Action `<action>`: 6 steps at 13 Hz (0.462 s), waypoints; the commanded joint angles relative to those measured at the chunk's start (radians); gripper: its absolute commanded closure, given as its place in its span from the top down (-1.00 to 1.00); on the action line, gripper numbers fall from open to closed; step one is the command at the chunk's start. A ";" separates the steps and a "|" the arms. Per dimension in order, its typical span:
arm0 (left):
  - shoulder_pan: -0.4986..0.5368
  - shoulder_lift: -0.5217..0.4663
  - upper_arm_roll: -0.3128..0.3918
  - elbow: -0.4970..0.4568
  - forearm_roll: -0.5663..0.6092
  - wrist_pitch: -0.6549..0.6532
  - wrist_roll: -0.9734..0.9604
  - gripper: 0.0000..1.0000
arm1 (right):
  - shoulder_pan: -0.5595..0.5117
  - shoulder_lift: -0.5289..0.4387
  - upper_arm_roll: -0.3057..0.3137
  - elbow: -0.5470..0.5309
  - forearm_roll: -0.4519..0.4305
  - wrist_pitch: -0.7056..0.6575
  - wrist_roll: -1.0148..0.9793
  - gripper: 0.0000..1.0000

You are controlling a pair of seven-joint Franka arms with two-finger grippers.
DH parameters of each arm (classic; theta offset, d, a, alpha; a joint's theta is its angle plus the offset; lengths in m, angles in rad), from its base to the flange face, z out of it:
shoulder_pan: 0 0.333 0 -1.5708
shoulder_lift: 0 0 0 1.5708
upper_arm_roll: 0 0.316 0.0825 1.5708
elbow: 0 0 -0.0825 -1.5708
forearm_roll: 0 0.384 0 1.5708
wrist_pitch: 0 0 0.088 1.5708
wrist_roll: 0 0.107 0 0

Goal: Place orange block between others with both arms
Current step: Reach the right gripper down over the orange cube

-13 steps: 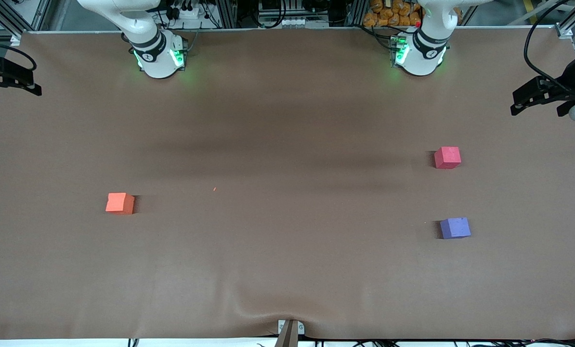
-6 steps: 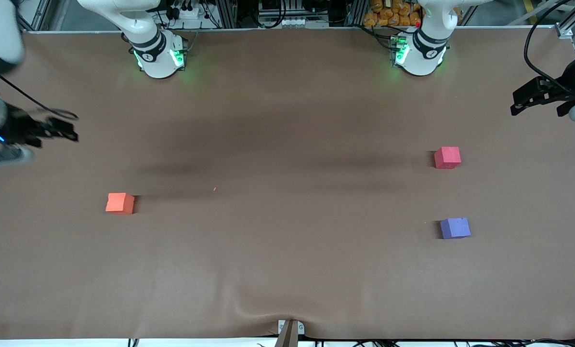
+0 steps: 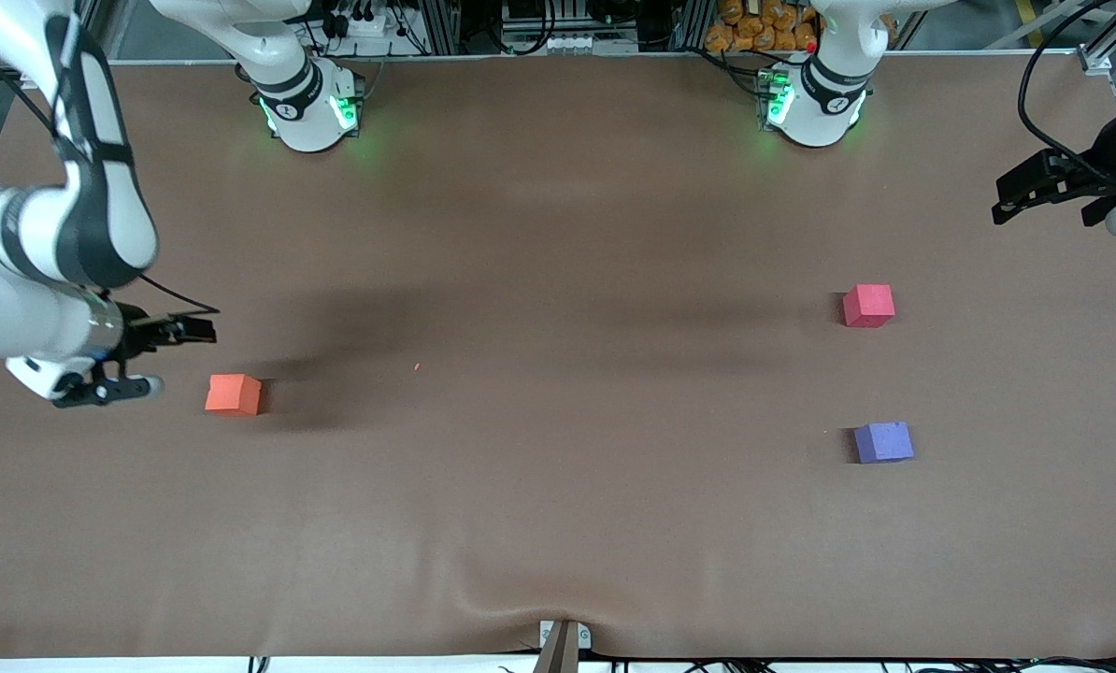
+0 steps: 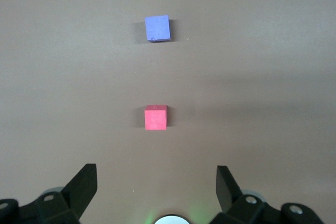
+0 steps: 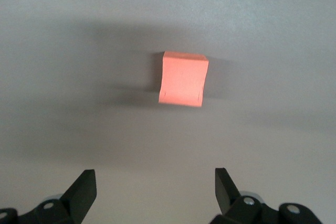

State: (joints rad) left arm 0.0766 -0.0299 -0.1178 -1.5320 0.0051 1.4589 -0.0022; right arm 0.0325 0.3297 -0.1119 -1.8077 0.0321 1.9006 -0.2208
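The orange block (image 3: 234, 393) needs to go toward the middle of the table, so my right gripper should next grab the block by its opposite sides.
The orange block (image 3: 234, 393) (image 5: 182, 78) lies alone toward the right arm's end of the table. My right gripper (image 3: 182, 357) (image 5: 155, 187) hangs open just beside it, over the table edge side, touching nothing. The others sit toward the left arm's end: the red-pink cube (image 3: 868, 305) (image 4: 156, 117), and the purple-blue cube (image 3: 883, 442) (image 4: 157, 28) nearer the front camera, with a gap between them. My left gripper (image 3: 999, 198) (image 4: 156, 182) waits open and empty over the left arm's end of the table.
The brown table cover (image 3: 558, 280) has a wrinkle near a metal bracket (image 3: 563, 640) at the front edge. A tiny orange speck (image 3: 417, 366) lies mid-table. The two green-lit arm bases (image 3: 310, 112) (image 3: 815, 103) stand along the back edge.
My right arm has swung in from the table's end and come down beside the orange block. The left arm and all three blocks have not moved.
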 commanded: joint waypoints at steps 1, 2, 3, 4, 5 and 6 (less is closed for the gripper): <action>0.006 -0.002 0.001 0.007 -0.004 -0.012 0.024 1.00 | -0.025 0.040 0.011 -0.038 0.000 0.090 -0.011 1.00; 0.006 -0.002 0.003 0.007 -0.004 -0.012 0.024 1.00 | -0.025 0.069 0.011 -0.036 0.002 0.119 -0.012 1.00; 0.006 -0.002 0.003 0.007 -0.004 -0.012 0.022 1.00 | -0.026 0.095 0.011 -0.036 0.002 0.165 -0.024 1.00; 0.006 -0.001 0.003 0.007 -0.004 -0.012 0.024 1.00 | -0.028 0.123 0.011 -0.036 0.002 0.205 -0.056 1.00; 0.006 -0.001 0.003 0.009 -0.004 -0.012 0.022 1.00 | -0.037 0.146 0.011 -0.036 0.006 0.231 -0.070 1.00; 0.006 0.001 0.003 0.007 -0.004 -0.011 0.022 1.00 | -0.043 0.167 0.011 -0.036 0.012 0.241 -0.071 1.00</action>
State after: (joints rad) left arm 0.0770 -0.0299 -0.1145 -1.5325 0.0051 1.4589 -0.0022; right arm 0.0201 0.4660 -0.1137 -1.8373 0.0328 2.1045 -0.2509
